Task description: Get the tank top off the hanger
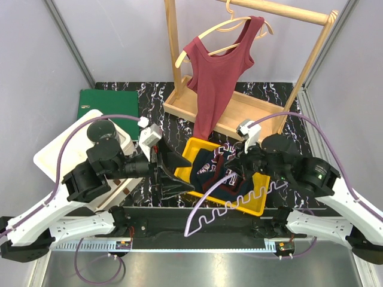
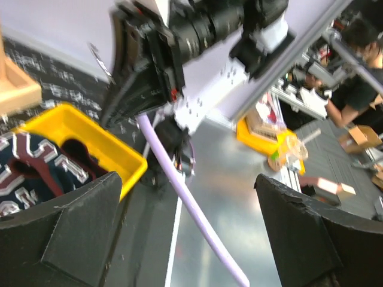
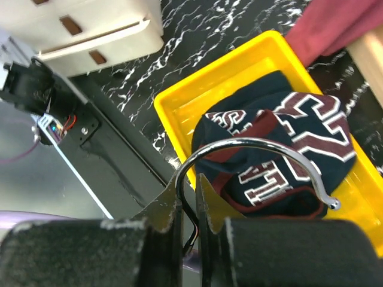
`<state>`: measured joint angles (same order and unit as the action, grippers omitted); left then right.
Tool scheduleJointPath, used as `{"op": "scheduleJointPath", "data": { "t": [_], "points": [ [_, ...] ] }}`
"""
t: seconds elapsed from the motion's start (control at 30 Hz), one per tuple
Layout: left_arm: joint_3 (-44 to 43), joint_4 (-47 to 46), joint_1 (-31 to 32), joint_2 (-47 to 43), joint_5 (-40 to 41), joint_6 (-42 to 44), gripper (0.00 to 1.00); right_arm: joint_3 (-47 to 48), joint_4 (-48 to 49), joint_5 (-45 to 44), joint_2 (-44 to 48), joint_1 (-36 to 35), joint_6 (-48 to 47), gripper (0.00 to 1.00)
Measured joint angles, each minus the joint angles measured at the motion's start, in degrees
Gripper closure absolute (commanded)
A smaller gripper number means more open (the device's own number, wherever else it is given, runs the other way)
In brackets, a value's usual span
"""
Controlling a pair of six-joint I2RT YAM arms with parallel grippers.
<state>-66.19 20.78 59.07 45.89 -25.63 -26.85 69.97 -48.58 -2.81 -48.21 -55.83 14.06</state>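
Observation:
I should grip the wavy hanger's bare arm [image 3: 27, 217] with my left gripper next, so my right gripper can let go of the chrome hook [image 3: 251, 143] and grip again.
A maroon tank top [image 1: 218, 78] hangs on a wooden hanger [image 1: 210, 30] on the rack's rail; its hem shows in the right wrist view [image 3: 341, 24]. My right gripper [image 3: 188, 182] is shut on the chrome hook [image 3: 251, 143] of a second, light purple wavy hanger [image 1: 239, 200], held over the yellow bin [image 1: 197, 143]. A navy and maroon lettered garment [image 3: 269, 137] lies in that bin. My left gripper [image 2: 191, 233] is open and empty, at the bin's left edge in the top view [image 1: 173, 173].
The wooden rack [image 1: 173, 54] stands on a wooden tray base [image 1: 239, 113] at the back. A green folder [image 1: 108, 104] and a white crate [image 1: 60, 155] are at the left. Purple cables [image 2: 197, 209] loop near both arms.

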Motion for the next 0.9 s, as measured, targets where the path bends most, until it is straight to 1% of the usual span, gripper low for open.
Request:
{"op": "scheduleJointPath", "data": {
  "t": [0.07, 0.2, 0.3, 0.4, 0.53, 0.67, 0.7, 0.77, 0.8, 0.83, 0.9],
  "points": [
    [1.81, 1.33, 0.0, -1.29, -0.55, 0.02, 0.01, -0.28, 1.14, 1.55, -1.49, 0.0, -1.07, 1.0],
    [5.2, 4.37, -0.04, -3.26, -0.48, 0.07, 0.01, -0.31, 4.13, 3.85, -0.31, 0.0, -2.21, 1.0],
    [5.68, 5.79, -0.04, -3.3, -0.35, 0.13, 0.02, -0.31, 5.62, 5.55, 0.11, 0.0, -2.6, 1.0],
    [5.2, 6.08, -0.07, -1.64, -1.14, 0.15, 0.04, -0.31, 6.25, 6.25, -0.07, 0.0, -2.91, 1.0],
    [4.61, 4.28, -0.04, 3.04, -3.98, -0.28, 0.06, -0.31, 6.82, 6.75, -1.75, 0.0, -3.67, 1.0],
    [4.85, 1.55, 0.68, 8.09, -5.29, -2.21, 0.13, -0.31, 6.84, 6.86, -3.54, 0.0, -4.48, 1.0],
    [4.85, 1.03, 1.16, 8.9, -5.27, -2.56, 0.2, -0.31, 6.84, 6.86, -3.93, 0.0, -4.7, 1.0],
    [4.85, -0.2, 2.03, 10.21, -5.2, -3.26, 0.28, -0.28, 6.91, 6.95, -4.63, 0.0, -5.09, 1.0],
    [4.85, -0.98, 2.54, 10.91, -5.2, -3.58, 0.36, -0.24, 6.93, 7.02, -5.05, 0.0, -5.29, 1.0],
    [4.85, -1.68, 2.97, 11.69, -5.2, -3.82, 0.42, -0.22, 6.99, 7.02, -5.44, 0.0, -5.42, 1.0],
    [4.83, -2.84, 3.67, 13.18, -4.98, -4.44, 0.49, -0.2, 6.99, 7.02, -6.16, 0.0, -5.62, 1.0]
  ]
}}
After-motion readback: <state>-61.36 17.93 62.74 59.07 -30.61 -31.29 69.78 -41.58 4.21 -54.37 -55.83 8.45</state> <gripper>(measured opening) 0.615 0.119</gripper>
